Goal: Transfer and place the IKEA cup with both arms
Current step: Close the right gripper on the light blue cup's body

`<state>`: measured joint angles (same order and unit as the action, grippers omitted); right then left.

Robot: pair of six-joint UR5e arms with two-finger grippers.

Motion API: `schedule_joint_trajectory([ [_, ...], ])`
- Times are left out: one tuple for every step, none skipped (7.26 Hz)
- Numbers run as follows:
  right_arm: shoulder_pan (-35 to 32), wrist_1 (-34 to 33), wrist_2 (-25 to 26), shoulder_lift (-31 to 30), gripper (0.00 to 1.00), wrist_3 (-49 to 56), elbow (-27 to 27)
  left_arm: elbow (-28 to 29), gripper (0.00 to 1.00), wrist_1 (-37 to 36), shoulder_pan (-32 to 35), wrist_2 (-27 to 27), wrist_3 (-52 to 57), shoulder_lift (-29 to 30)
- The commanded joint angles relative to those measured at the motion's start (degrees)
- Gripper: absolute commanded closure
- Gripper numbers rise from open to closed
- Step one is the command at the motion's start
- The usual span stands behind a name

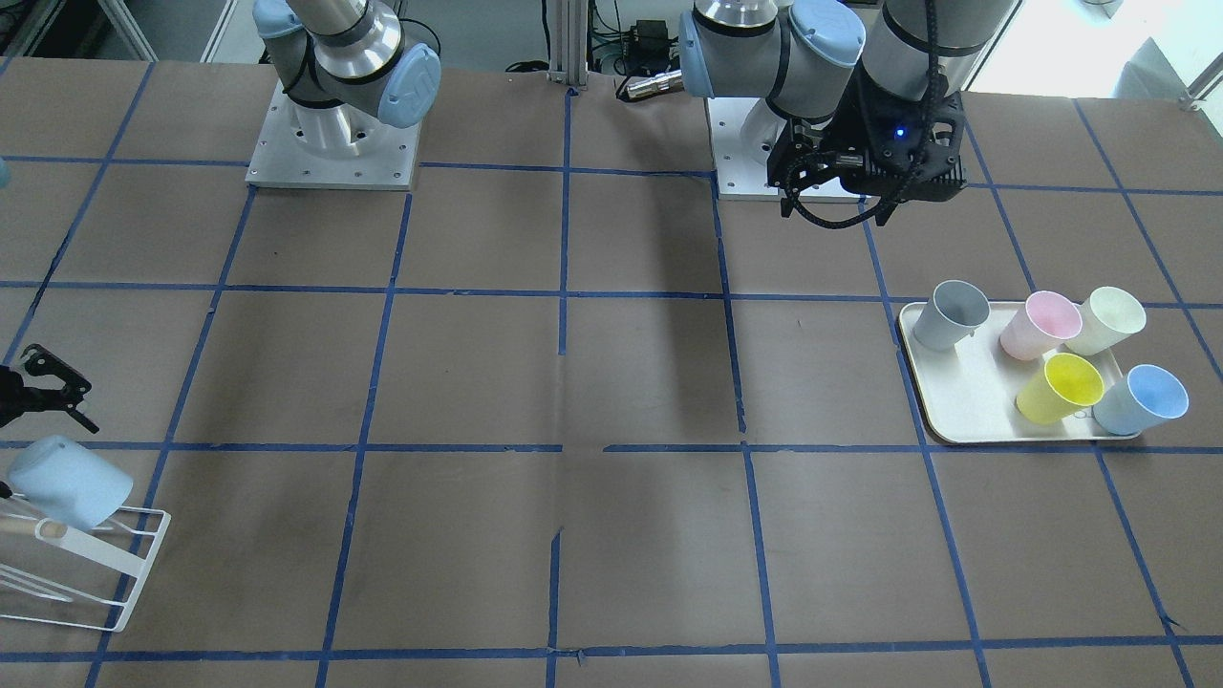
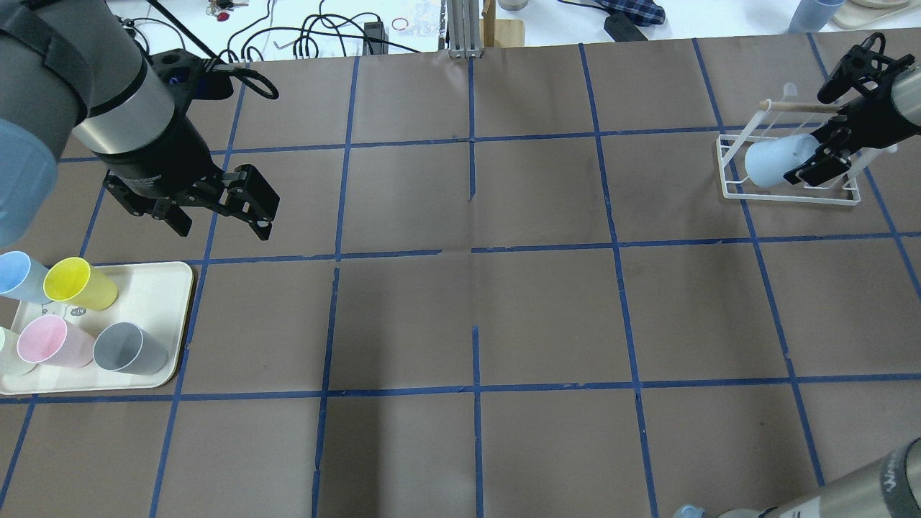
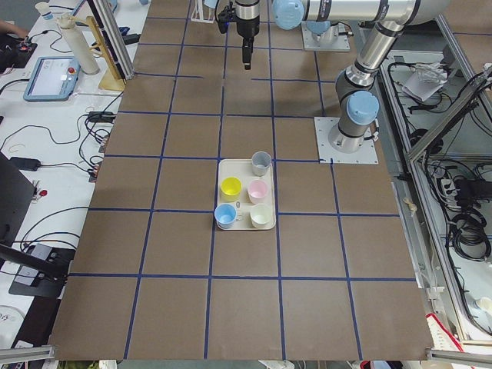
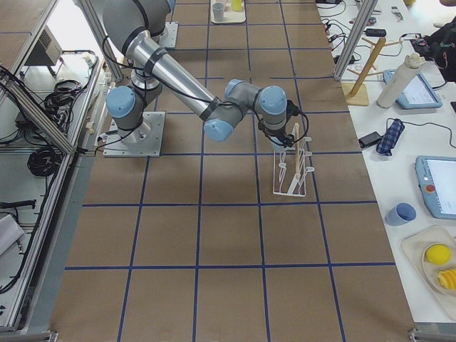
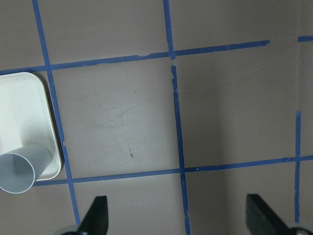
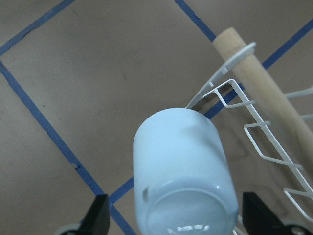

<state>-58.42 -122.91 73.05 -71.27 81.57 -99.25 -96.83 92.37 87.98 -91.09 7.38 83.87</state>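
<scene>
The right gripper grabs the cup by its base (image 6: 186,215) next. That leaves the light-blue cup's rim end (image 6: 171,117) free for the handover.
The light-blue IKEA cup (image 2: 776,162) sits tilted on a white wire rack (image 2: 791,198) at the far right, with its base toward the right wrist camera (image 6: 181,161). My right gripper (image 2: 807,135) is open. Its fingers stand either side of the cup's base in the right wrist view (image 6: 178,215) and are not closed on it. My left gripper (image 2: 221,224) is open and empty. It hangs above the table just beyond the tray (image 2: 173,277), and it also shows in the front view (image 1: 836,205). A second light-blue cup (image 2: 14,277) stands on the tray.
The tray also holds a yellow cup (image 2: 75,284), a pink cup (image 2: 47,342), a grey cup (image 2: 129,349) and a pale cream cup (image 1: 1108,320). A wooden dowel (image 2: 799,107) runs along the top of the rack. Blue tape lines grid the brown table.
</scene>
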Motion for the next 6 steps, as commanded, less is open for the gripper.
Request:
schedule_joint_trajectory([
  [-0.03,-0.04,-0.11,0.08,0.19,-0.09,-0.06,0.06,0.00,0.00,0.00,0.03,0.27,0.07],
  [-0.03,-0.04,-0.11,-0.01,0.39,-0.18,0.02,0.06,0.00,0.00,0.00,0.03,0.27,0.15],
  [-0.03,-0.04,-0.11,-0.01,0.50,-0.09,0.03,0.06,0.00,0.00,0.00,0.12,0.18,0.68],
  [-0.03,-0.04,0.16,-0.09,0.53,-0.09,0.72,0.15,0.00,0.00,-0.17,0.12,0.18,0.51],
  [-0.03,0.04,0.16,-0.70,0.54,-0.09,0.99,0.06,0.00,0.00,-0.17,0.12,-0.26,0.59],
  [-0.03,0.13,0.16,-1.41,0.54,0.34,1.78,0.15,0.00,-0.52,-0.61,0.21,0.09,0.77],
])
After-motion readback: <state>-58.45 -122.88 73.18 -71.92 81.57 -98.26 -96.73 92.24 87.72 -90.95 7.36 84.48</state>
